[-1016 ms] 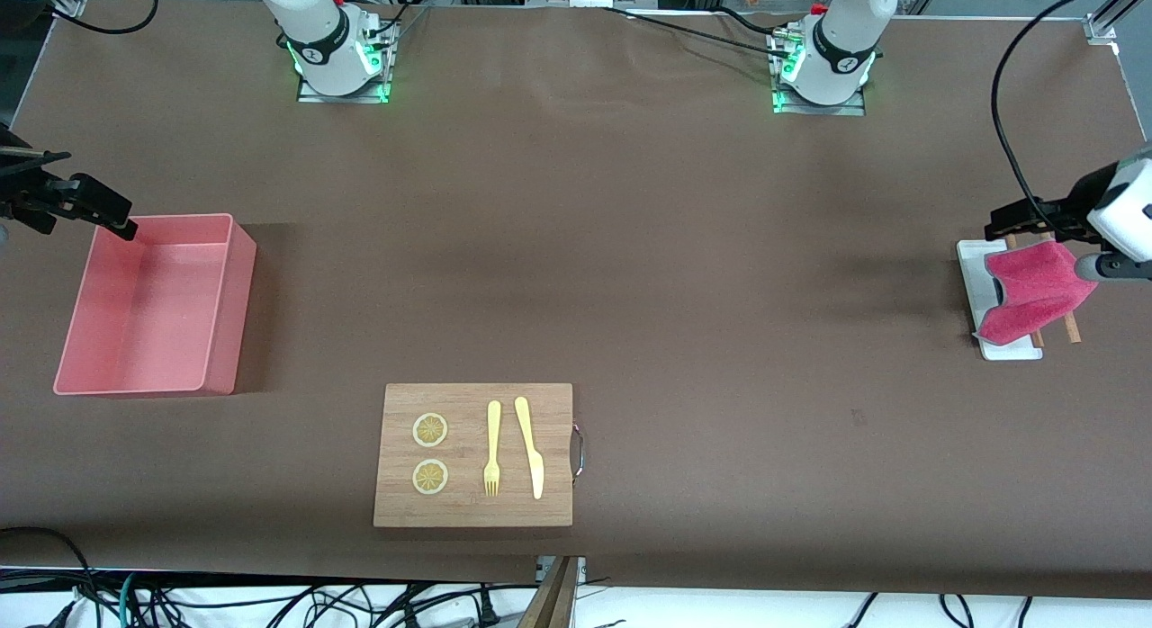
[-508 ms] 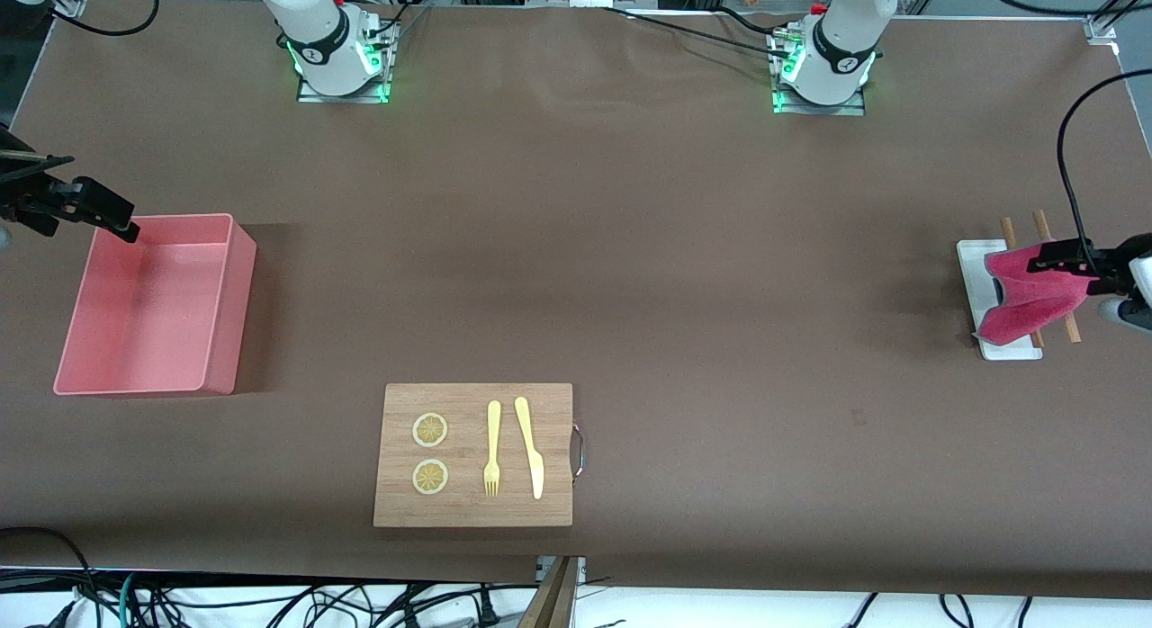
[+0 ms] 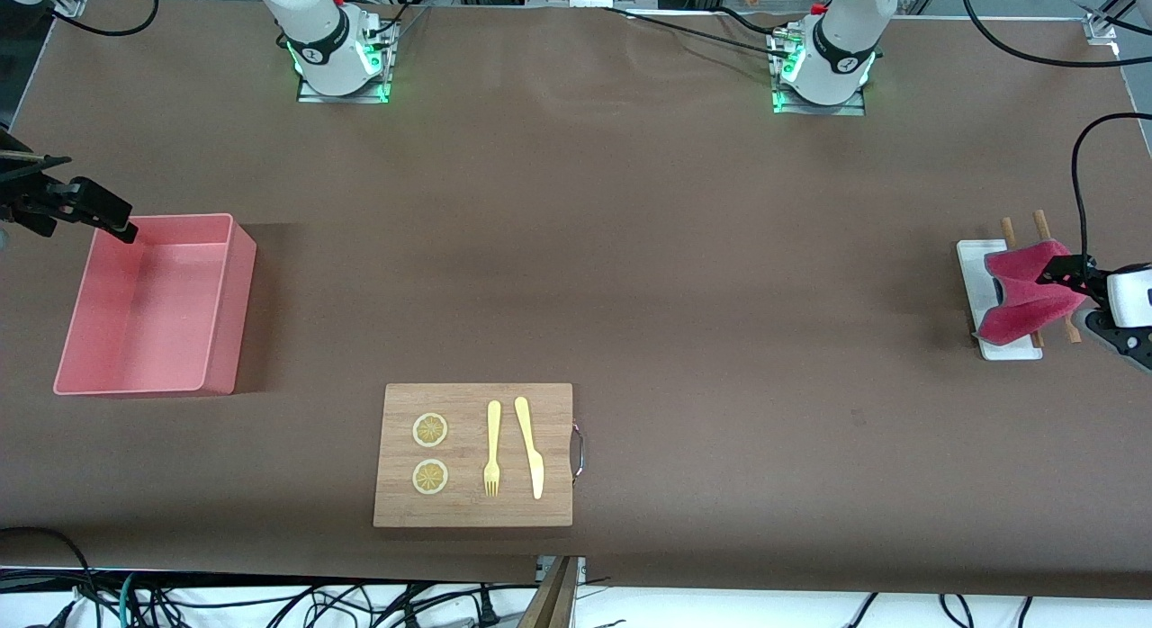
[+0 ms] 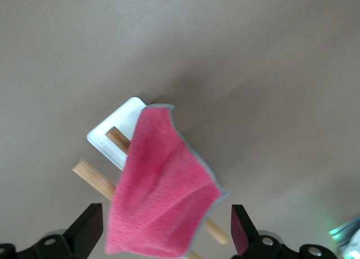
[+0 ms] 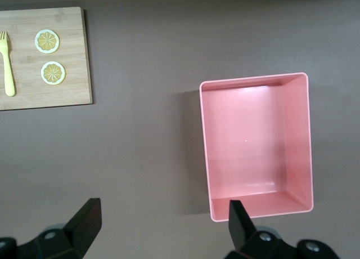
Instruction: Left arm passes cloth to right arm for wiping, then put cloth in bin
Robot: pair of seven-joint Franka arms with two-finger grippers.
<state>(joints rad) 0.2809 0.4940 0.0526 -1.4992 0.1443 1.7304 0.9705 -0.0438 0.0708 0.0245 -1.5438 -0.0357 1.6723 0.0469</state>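
My left gripper should next grab the cloth by its raised middle [image 3: 1040, 279] [image 4: 162, 204] to pass it, because the cloth hangs over two wooden rods with its ends slack.
The magenta-red cloth [image 3: 1026, 291] hangs draped over two wooden rods [image 3: 1039, 223] on a small white tray [image 3: 972, 268] at the left arm's end of the table. My left gripper [image 3: 1066, 277] hovers just over the cloth, open, nothing between its fingers. In the left wrist view the cloth [image 4: 163, 186] lies between the spread fingertips of that gripper [image 4: 166, 228]. The pink bin [image 3: 229, 313] stands empty at the right arm's end. My right gripper [image 3: 99, 216] is open and empty beside the bin's corner, and the right wrist view shows the bin [image 5: 205, 157] under the gripper [image 5: 163, 217].
A wooden board [image 3: 472, 511] lies near the front camera's edge of the table, bearing two lemon slices [image 3: 430, 430], a yellow fork [image 3: 492, 448] and a yellow knife [image 3: 529, 446]. Bare brown tabletop spans between bin, board and tray.
The left gripper has swung off the tray's farther end, uncovering the rod tips, and now sits over the cloth's outer edge. The right arm has barely moved.
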